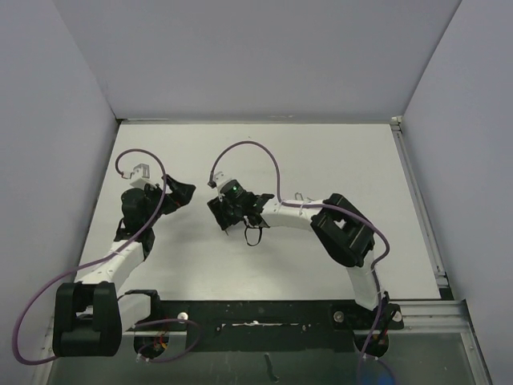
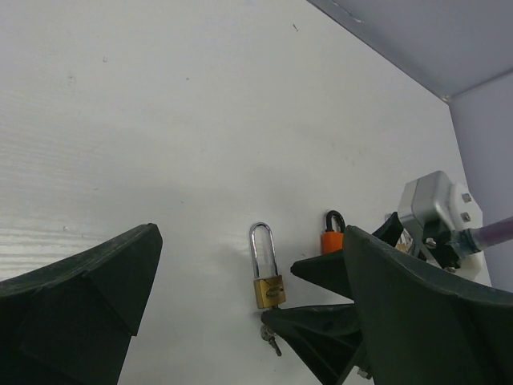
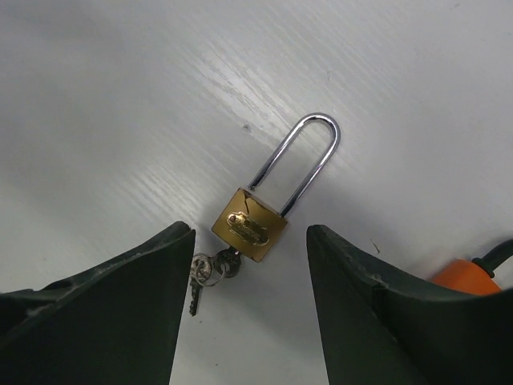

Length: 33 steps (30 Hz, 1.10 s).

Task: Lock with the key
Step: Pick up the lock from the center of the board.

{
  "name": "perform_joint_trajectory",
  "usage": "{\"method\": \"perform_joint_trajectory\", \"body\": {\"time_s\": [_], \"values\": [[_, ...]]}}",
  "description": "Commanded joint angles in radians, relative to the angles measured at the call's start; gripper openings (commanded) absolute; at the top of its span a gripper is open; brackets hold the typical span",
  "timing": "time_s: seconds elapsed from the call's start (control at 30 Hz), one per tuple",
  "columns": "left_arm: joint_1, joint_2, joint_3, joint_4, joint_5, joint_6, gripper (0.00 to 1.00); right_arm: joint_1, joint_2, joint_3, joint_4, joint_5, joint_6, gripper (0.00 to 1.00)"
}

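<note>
My right gripper will next take the padlock by the sides of its brass body (image 3: 250, 224), so the shackle (image 3: 309, 152) stays free and the padlock can be handed over to my left gripper.
A brass padlock (image 3: 250, 224) with a long silver shackle (image 3: 309, 152) lies flat on the white table. A key (image 3: 229, 261) sits in its bottom, and a second key (image 3: 195, 293) hangs from the ring. My right gripper (image 3: 250, 234) is open and hovers just above the lock, one finger on each side of the brass body. In the left wrist view the padlock (image 2: 268, 289) lies ahead, with the right gripper's fingers (image 2: 321, 321) beside it. My left gripper (image 2: 250, 234) is open and empty, to the left of the right gripper (image 1: 228, 215). The lock is hidden in the top view.
An orange padlock with a black shackle (image 2: 332, 239) lies on the table just right of the brass padlock; it also shows in the right wrist view (image 3: 463, 277). White walls enclose the table on three sides. A metal rail (image 1: 421, 216) runs along the right edge.
</note>
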Motion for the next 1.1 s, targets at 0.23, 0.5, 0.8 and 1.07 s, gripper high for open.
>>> {"method": "perform_joint_trajectory", "body": {"time_s": [0.23, 0.5, 0.8, 1.07], "values": [[0.008, 0.005, 0.036, 0.057, 0.019, -0.002, 0.98, 0.018, 0.054, 0.093, -0.027, 0.096, 0.033, 0.58], [0.008, 0.017, 0.032, 0.069, 0.022, -0.008, 0.98, 0.043, 0.077, 0.107, -0.063, 0.122, 0.034, 0.55], [0.008, 0.033, 0.026, 0.083, 0.028, -0.014, 0.98, 0.058, 0.111, 0.114, -0.069, 0.119, 0.039, 0.52], [0.008, 0.058, 0.023, 0.102, 0.038, -0.021, 0.97, 0.058, 0.137, 0.131, -0.083, 0.110, 0.042, 0.48]]}}
